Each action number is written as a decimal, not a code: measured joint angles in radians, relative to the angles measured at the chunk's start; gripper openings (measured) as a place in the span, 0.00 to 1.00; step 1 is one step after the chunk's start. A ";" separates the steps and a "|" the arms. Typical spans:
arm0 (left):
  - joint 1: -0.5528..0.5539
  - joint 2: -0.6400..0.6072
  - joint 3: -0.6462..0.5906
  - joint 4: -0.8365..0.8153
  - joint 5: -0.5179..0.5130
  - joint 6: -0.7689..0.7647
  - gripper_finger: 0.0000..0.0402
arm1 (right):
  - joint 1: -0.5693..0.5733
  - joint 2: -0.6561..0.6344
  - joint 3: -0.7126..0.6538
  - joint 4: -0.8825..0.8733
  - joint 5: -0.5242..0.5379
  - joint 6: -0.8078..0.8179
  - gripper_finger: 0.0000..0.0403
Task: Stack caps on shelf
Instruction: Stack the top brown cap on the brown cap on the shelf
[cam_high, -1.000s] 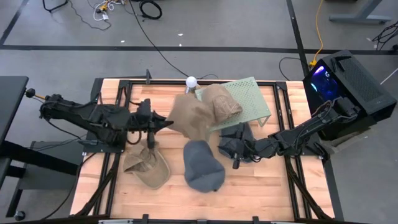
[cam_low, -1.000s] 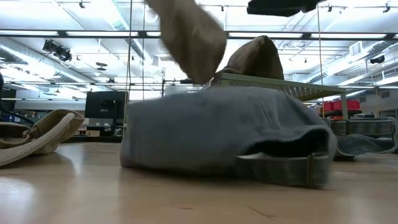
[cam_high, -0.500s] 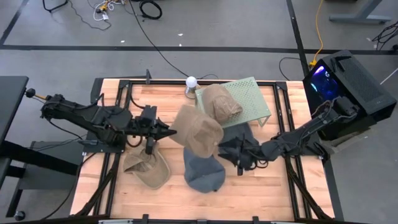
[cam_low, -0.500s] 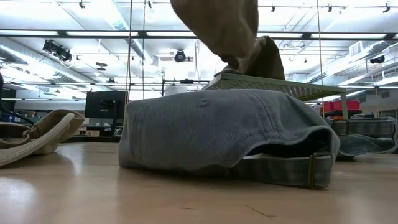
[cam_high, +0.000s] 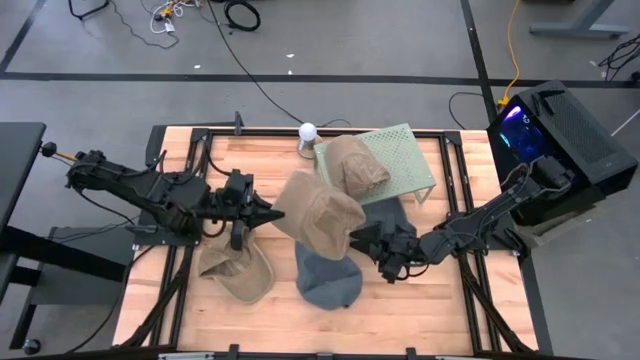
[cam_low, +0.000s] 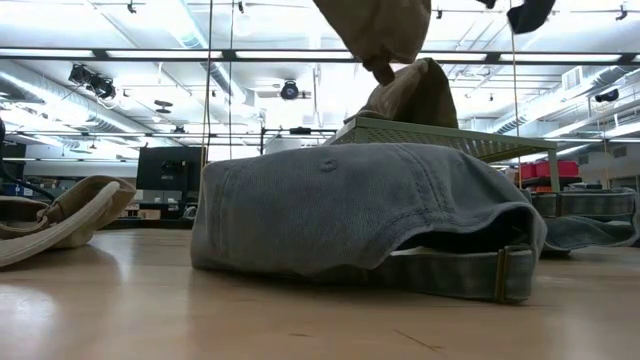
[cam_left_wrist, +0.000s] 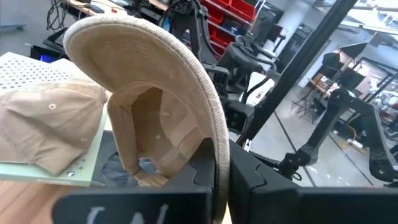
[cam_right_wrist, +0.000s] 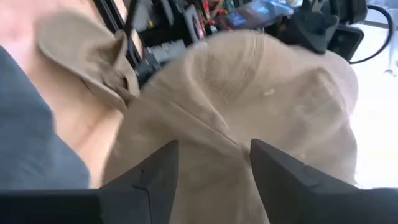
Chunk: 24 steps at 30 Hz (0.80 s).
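Note:
The robot's right gripper should stack the held tan cap on the shelf, so it should grab that tan cap by its top next.
My left gripper is shut on a tan cap, held in the air over the table's middle, in front of the pale green shelf. In the left wrist view this cap shows its underside. A second tan cap rests on the shelf's left part. A blue-grey cap lies crown up on the table, and another lies by the shelf's near edge. A third tan cap lies near left. My right gripper is open, its fingers right by the held cap's crown. My left gripper pinches the tan cap by its brim's edge between the two fingers, coming level from the table's left. The cap is lifted clear, brim toward the gripper and crown toward the right arm. Whether my right gripper's open fingers touch the crown, I cannot tell.
A black box with blue light stands beyond the table's right edge. A white bulb-like object sits at the far edge, left of the shelf. In the low view the blue-grey cap fills the foreground, with the shelf behind.
My left gripper has carried the tan cap away from the shelf's left corner toward the near edge and a little right, and the cap has turned. My right gripper has hardly moved across the table while the held cap came to it, and now stands at the cap's crown.

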 joint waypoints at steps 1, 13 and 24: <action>-0.001 0.000 0.000 0.000 -0.004 0.000 0.03 | -0.001 0.000 0.000 0.011 -0.001 -0.017 0.50; -0.009 0.023 0.000 0.007 -0.008 -0.054 0.04 | -0.034 0.000 0.000 0.042 0.009 -0.084 0.50; -0.030 0.064 0.000 0.015 -0.002 -0.074 0.04 | -0.080 0.000 0.000 -0.062 -0.047 0.061 0.50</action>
